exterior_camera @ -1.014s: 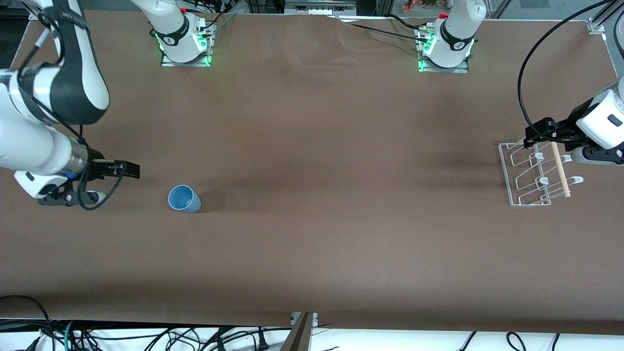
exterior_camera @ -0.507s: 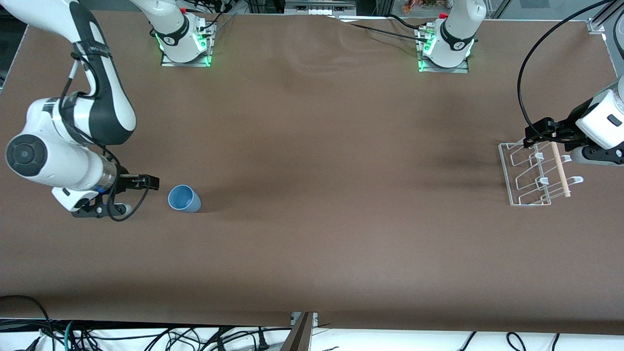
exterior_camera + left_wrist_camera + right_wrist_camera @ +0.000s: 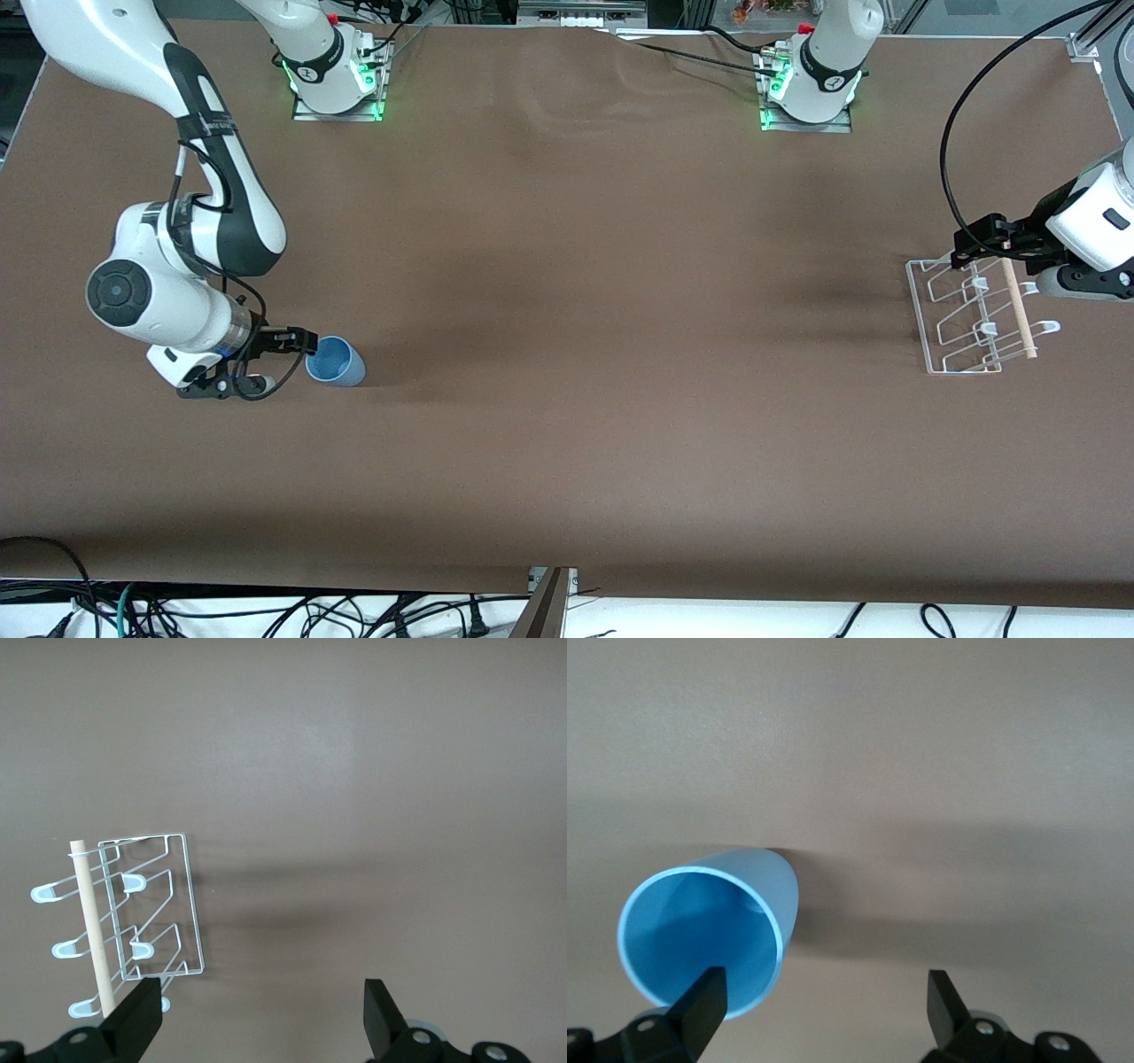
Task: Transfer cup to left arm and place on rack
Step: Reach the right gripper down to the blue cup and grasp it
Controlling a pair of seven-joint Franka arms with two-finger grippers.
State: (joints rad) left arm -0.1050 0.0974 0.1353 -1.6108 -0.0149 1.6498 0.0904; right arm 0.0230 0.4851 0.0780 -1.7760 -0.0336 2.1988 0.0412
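Observation:
The fingers of my right gripper stop short of gripping depth at the cup's rim (image 3: 776,935), so it is too early to close; lowering comes first.
The light-blue cup (image 3: 335,361) sits on the brown table toward the right arm's end, and I see into its open mouth (image 3: 700,935). My right gripper (image 3: 302,340) is low beside the cup's rim and open. In the right wrist view one of its fingers (image 3: 704,997) overlaps the rim, and the gap of the right gripper (image 3: 824,1003) holds nothing. The white wire rack (image 3: 921,319) with its wooden dowel (image 3: 1019,306) stands toward the left arm's end. My left gripper (image 3: 971,245) hangs open over the rack's edge. The left wrist view shows the rack (image 3: 191,904), the dowel (image 3: 93,921) and the empty left gripper (image 3: 261,1010).
Both arm bases (image 3: 335,84) (image 3: 811,93) stand on the table edge farthest from the front camera. A long black cable (image 3: 952,168) loops above the left wrist. Loose cables (image 3: 266,611) lie below the nearest edge. Bare brown table lies between cup and rack.
My right arm has swung in and down, bringing its open gripper from well short of the cup to right beside its rim. The left arm, cup and rack have not moved.

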